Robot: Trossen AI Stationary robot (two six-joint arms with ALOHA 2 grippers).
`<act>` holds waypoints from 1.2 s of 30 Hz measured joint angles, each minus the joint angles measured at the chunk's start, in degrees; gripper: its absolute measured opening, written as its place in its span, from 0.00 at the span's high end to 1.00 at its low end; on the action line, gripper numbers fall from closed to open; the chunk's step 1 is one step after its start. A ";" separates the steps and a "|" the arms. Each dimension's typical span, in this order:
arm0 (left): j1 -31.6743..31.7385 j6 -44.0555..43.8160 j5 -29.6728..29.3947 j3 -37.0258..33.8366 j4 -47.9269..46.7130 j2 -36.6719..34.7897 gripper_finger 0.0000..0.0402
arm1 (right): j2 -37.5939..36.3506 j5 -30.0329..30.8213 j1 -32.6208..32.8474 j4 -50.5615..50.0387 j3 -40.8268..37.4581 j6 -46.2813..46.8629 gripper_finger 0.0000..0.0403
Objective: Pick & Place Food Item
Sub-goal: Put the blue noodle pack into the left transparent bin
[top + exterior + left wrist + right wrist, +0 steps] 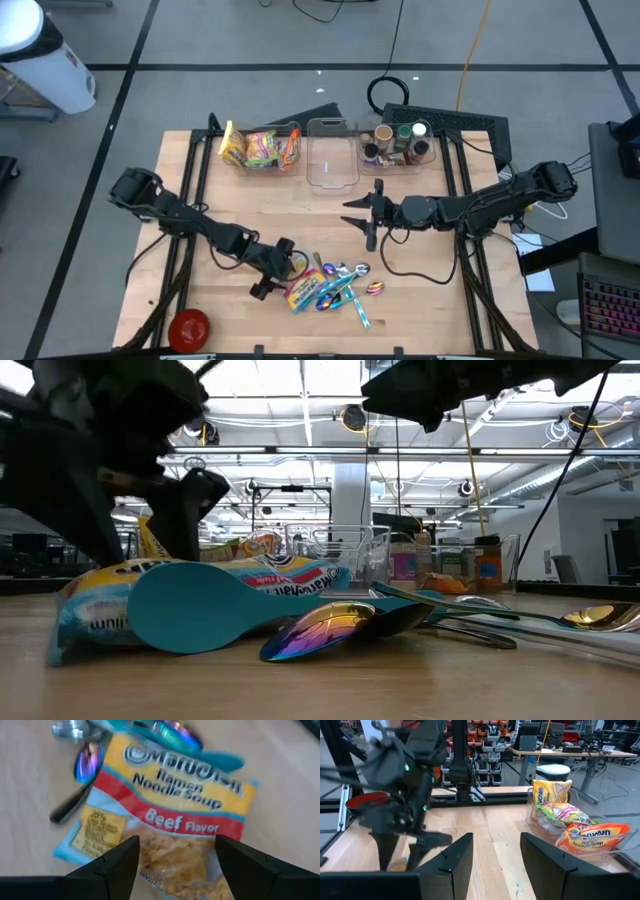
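Observation:
The ramen packet needs to be placed. My left gripper should next grab it by its red Beef Flavor band (pixel 172 822) to do that.
A ramen packet (pixel 303 292) marked beef flavour (pixel 175 805) lies flat on the wooden table near its front edge. A teal spatula (pixel 220 757) and shiny spoons (pixel 87 760) lie across its far end. My left gripper (pixel 175 865) is open and slants down over the packet's near end, with one finger standing on each side of it. I cannot tell whether the fingers touch it. In the high view my left gripper (pixel 278 270) sits just left of the packet. My right gripper (pixel 352 213) hovers open and level above the table's middle, holding nothing.
Three clear bins stand along the far edge: one with snack packets (pixel 260 148), an empty one (pixel 332 158), and one with bottles and cans (pixel 395 145). A red bowl (pixel 188 328) sits at the near left corner. Cutlery (pixel 345 285) lies right of the packet.

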 joint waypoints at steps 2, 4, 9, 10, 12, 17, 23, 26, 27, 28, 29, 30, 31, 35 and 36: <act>0.25 -0.09 0.04 0.00 0.86 1.02 0.33 | 0.01 0.02 0.00 0.15 0.00 -0.01 0.61; 0.45 -0.13 0.14 0.01 0.70 1.13 0.33 | -0.01 0.02 0.00 0.12 0.00 0.00 0.61; 0.48 -0.32 0.18 0.01 0.69 0.52 0.41 | -0.01 0.01 0.00 0.11 0.00 0.08 0.61; 0.47 -0.32 0.47 0.01 0.94 0.39 0.45 | -0.01 0.00 0.00 0.11 0.00 0.09 0.61; 0.47 -0.32 1.21 0.01 0.86 0.30 0.53 | -0.01 0.01 0.01 0.11 0.00 0.12 0.61; 0.53 -0.13 1.54 0.01 0.85 0.25 0.74 | -0.01 0.02 0.00 0.11 0.00 0.18 0.61; 0.95 0.32 1.43 0.01 0.25 0.25 0.93 | -0.01 0.02 0.00 0.11 0.00 0.19 0.61; 1.82 1.14 1.37 0.01 -0.85 0.25 0.98 | -0.01 0.02 0.00 0.11 0.00 0.19 0.61; 2.13 1.12 1.34 0.01 -0.91 0.23 0.99 | -0.01 0.01 0.01 0.11 0.00 0.19 0.61; 2.34 1.10 1.30 0.01 -0.94 0.23 0.99 | -0.01 0.02 0.00 0.11 0.00 0.19 0.61; 2.46 1.09 1.28 0.01 -0.95 0.23 0.98 | -0.01 0.02 0.00 0.11 0.00 0.19 0.61; 2.52 1.10 1.28 0.01 -0.97 0.23 0.98 | -0.01 0.01 0.00 0.11 0.00 0.19 0.61; 2.62 1.07 1.28 0.01 -1.01 0.23 0.98 | -0.01 0.02 0.00 0.11 0.00 0.19 0.61; 2.72 -0.11 1.18 0.01 -2.12 -1.55 0.99 | -0.01 0.01 0.01 0.09 0.00 0.19 0.61; 2.72 -0.17 0.97 0.01 -1.90 -2.19 0.99 | -0.01 0.01 0.00 0.08 0.00 0.19 0.61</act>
